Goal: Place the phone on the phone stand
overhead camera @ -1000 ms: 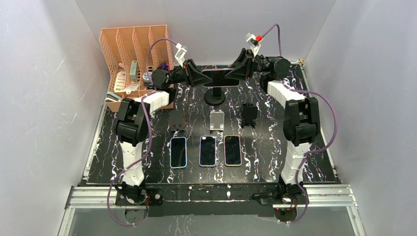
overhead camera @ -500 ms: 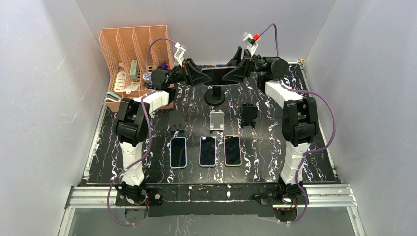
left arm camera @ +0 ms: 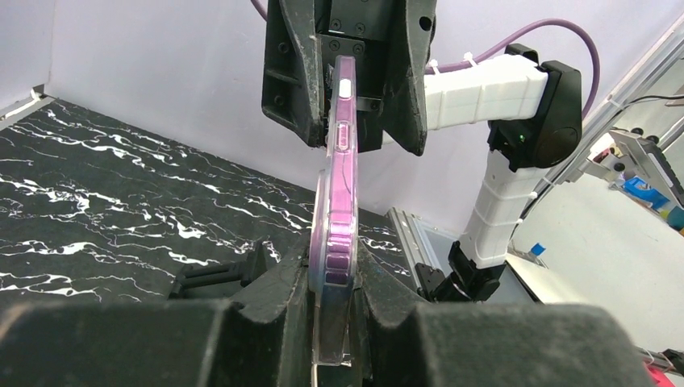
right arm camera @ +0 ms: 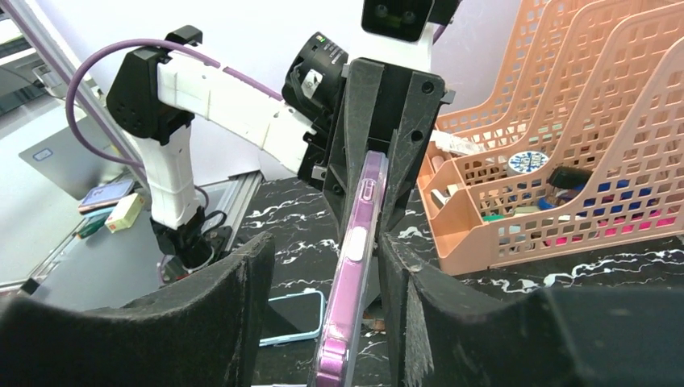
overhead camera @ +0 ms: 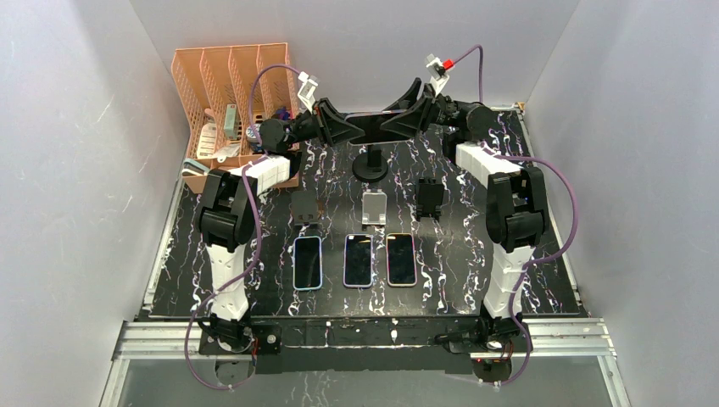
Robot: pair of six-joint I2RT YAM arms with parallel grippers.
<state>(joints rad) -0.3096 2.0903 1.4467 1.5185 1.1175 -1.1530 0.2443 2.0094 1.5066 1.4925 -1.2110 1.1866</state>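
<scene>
The phone's end (overhead camera: 407,124) (right arm camera: 337,343) runs between the open fingers of my right gripper and past them, so it is time to close on that end of the phone.
A purple-cased phone (overhead camera: 371,127) is held edge-up and level above the black round-base phone stand (overhead camera: 370,166) at the back of the table. My left gripper (overhead camera: 342,131) is shut on the phone's left end; in the left wrist view the phone (left arm camera: 339,201) is clamped between both pads of that gripper (left arm camera: 332,262). My right gripper (overhead camera: 397,120) straddles the right end with its jaws open. In the right wrist view the phone (right arm camera: 355,258) lies near the right finger of that gripper (right arm camera: 324,246), with a wide gap to the left finger.
Three phones (overhead camera: 308,262) (overhead camera: 359,259) (overhead camera: 401,259) lie in a row at mid-table. Three small stands (overhead camera: 303,206) (overhead camera: 374,208) (overhead camera: 430,197) stand behind them. An orange file organizer (overhead camera: 233,93) with clutter stands at the back left.
The phone has risen slightly above the stand. My right gripper has slid left along the phone and its jaws have spread. The left gripper has kept its grip.
</scene>
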